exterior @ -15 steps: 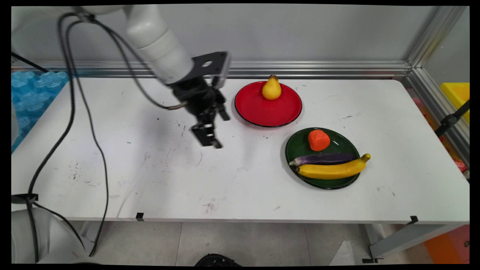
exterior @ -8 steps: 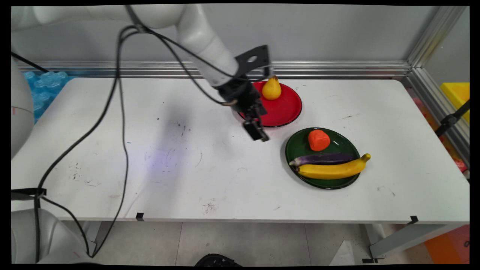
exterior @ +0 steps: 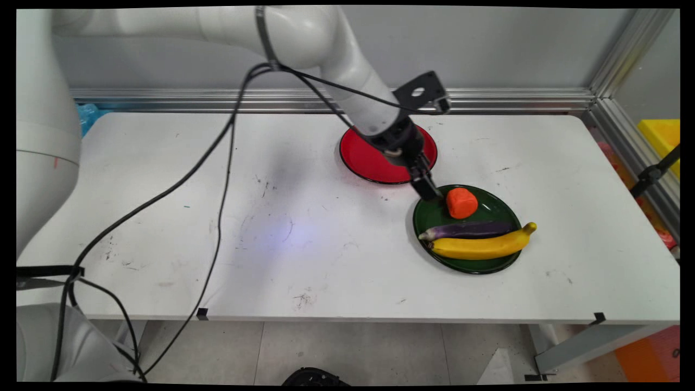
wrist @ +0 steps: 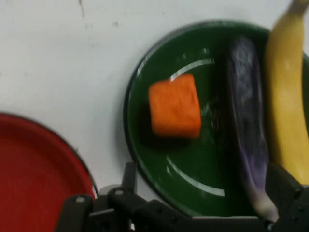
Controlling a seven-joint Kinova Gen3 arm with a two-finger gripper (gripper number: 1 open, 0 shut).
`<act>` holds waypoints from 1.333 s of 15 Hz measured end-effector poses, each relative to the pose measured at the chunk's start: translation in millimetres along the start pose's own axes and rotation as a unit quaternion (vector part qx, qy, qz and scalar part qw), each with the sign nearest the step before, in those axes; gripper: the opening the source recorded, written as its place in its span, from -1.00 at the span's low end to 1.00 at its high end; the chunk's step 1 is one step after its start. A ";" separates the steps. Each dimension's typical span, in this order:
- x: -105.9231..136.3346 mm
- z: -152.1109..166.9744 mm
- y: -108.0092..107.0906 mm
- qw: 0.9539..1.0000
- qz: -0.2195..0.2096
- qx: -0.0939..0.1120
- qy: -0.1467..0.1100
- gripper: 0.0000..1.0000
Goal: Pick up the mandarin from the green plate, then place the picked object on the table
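The orange chunk (exterior: pixel 462 202) needs to move off the green plate, so my gripper will grab the chunk by its two opposite sides next.
My gripper (exterior: pixel 431 193) hangs open over the left rim of a green plate (exterior: pixel 434 220), just left of an orange chunk (exterior: pixel 462 202). On the same plate lie a purple eggplant (exterior: pixel 469 229) and a yellow banana (exterior: pixel 483 245). A red plate (exterior: pixel 369 160) sits behind it, partly covered by my wrist; the pear on it is hidden. In the hand view the orange chunk (wrist: pixel 175 106) is ahead of the open gripper (wrist: pixel 205 179), with the eggplant (wrist: pixel 248 125) and banana (wrist: pixel 287 96) to the right, the green plate (wrist: pixel 145 145) beneath and the red plate (wrist: pixel 38 169) at lower left.
The white table (exterior: pixel 271 244) is scuffed. An aluminium rail (exterior: pixel 516 99) runs along the back and down the right side. A yellow bin (exterior: pixel 662 136) stands beyond the right edge. Black cables (exterior: pixel 217 179) hang from the arm across the table's left half.
The arm has swung right across the table, from the left of the red plate to the green plate's left rim. It now covers the pear. The plates and food have not moved.
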 end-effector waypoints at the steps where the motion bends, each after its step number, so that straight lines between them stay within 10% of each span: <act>1: 4.2 8.4 -1.2 1.000 -0.006 0.001 0.003 1.00; 16: 27.0 90.5 -8.7 0.999 -0.038 0.001 -0.006 1.00; 17: 27.4 94.0 -8.7 0.999 -0.038 0.001 -0.007 -1.00; 20: 28.9 101.5 -8.7 0.999 -0.036 -0.002 -0.010 -1.00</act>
